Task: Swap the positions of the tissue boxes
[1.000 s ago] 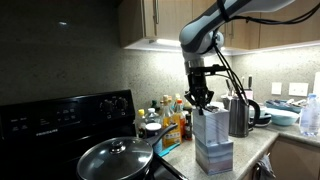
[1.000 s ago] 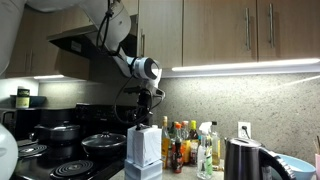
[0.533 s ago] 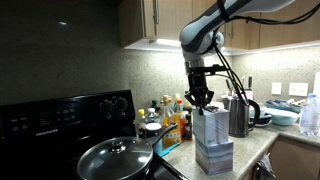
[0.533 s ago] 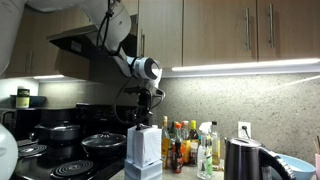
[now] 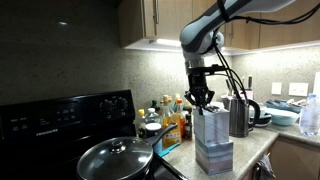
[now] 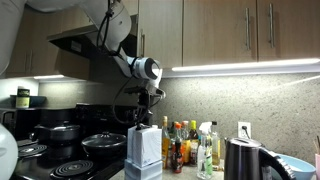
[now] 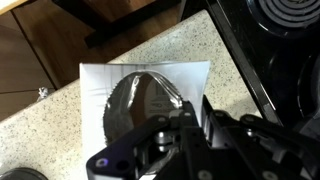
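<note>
The whitish box rests on the pale banded box (image 5: pixel 214 158), the two touching all along, so the whitish box would remain stacked. It is now time for my gripper to open.
Two tissue boxes stand stacked on the counter beside the stove. The whitish box (image 5: pixel 213 127) (image 6: pixel 143 146) is on top. The pale banded box (image 5: pixel 214 158) (image 6: pixel 143 171) is under it. I see no gap between them. My gripper (image 5: pixel 203 104) (image 6: pixel 146 118) points straight down at the top of the whitish box. In the wrist view its fingers (image 7: pixel 190 112) are closed tight at the rim of the oval opening in the white top (image 7: pixel 110 72). The lower box is hidden there.
A steel kettle (image 5: pixel 240 115) (image 6: pixel 243 158) stands on one side of the stack. Several condiment bottles (image 5: pixel 170 118) (image 6: pixel 185 145) stand behind it. A lidded pan (image 5: pixel 115 158) and pots (image 6: pixel 60 135) sit on the black stove. Cabinets hang overhead.
</note>
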